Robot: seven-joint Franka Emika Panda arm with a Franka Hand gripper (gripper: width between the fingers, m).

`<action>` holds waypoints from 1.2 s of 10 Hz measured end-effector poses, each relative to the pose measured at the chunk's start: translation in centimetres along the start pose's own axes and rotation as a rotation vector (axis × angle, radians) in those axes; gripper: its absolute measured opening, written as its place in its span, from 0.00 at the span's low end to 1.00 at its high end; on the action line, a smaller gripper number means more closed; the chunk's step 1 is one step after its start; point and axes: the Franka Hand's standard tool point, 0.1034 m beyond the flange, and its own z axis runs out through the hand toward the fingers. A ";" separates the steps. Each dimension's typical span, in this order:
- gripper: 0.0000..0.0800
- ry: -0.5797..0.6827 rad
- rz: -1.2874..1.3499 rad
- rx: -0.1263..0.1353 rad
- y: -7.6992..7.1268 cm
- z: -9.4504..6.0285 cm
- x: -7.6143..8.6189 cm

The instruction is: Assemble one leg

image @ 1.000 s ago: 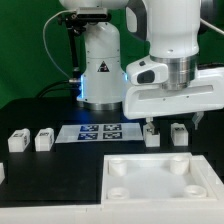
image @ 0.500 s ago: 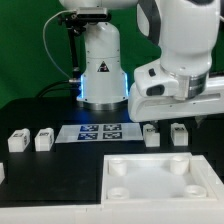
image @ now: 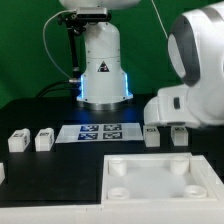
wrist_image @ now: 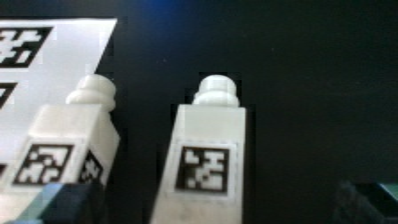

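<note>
My gripper grabs the leg by its tagged body next, since this leaves its round knob free to enter the plate's socket.
Four small white legs with tags stand on the black table. In the exterior view two are at the left and two at the right. The arm's white hand hangs over the right pair and hides its own fingertips there. In the wrist view my gripper is open. Its dark fingertips sit at the frame's edge on either side of one leg, apart from it. The neighbouring leg stands beside it.
The large white square plate with round corner sockets lies at the front right. The marker board lies flat between the two leg pairs and also shows in the wrist view. The robot base stands behind.
The hand has moved toward the exterior view's right and lower, closer to the camera, and now covers more of the right pair of legs. The legs and plate have not moved.
</note>
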 end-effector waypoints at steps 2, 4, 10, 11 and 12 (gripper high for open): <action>0.81 0.002 -0.001 -0.002 0.0 0.0 -0.2; 0.81 0.013 -0.003 0.002 0.0 0.7 0.2; 0.78 0.020 -0.002 0.006 0.1 2.2 0.9; 0.57 0.020 -0.002 0.006 0.1 2.2 0.9; 0.57 0.020 -0.002 0.006 0.1 2.2 0.9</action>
